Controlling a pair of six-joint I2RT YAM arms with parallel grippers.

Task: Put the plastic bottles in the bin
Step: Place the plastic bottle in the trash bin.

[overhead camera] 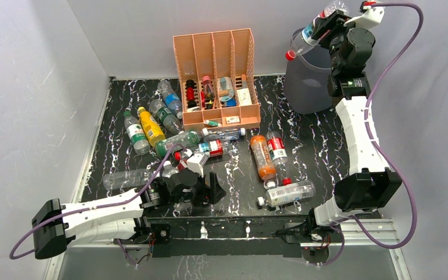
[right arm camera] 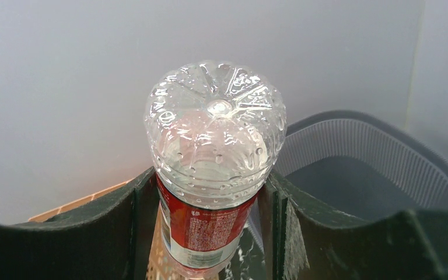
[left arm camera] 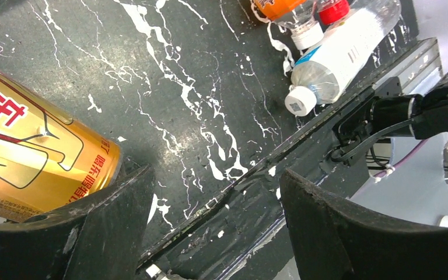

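Observation:
The bottle's cap hangs outside the bin's rim, so if I opened now, the bottle would drop short. My right gripper should move the bottle about 8 cm to the right and about 3 cm down toward the bin's opening first, then let go.
My right gripper is raised at the back right, shut on a clear plastic bottle with a red label and red cap. The bottle tilts cap-down over the near-left rim of the dark grey mesh bin. In the right wrist view the bottle's base faces the camera between both fingers, with the bin behind and to the right. My left gripper is low at the table's front edge, open, with nothing between its fingers. A gold can lies just outside its left finger.
Several bottles lie on the black marbled table: yellow, green, orange, a clear one with a white cap. The peach organizer stands at the back. Grey walls close in on three sides.

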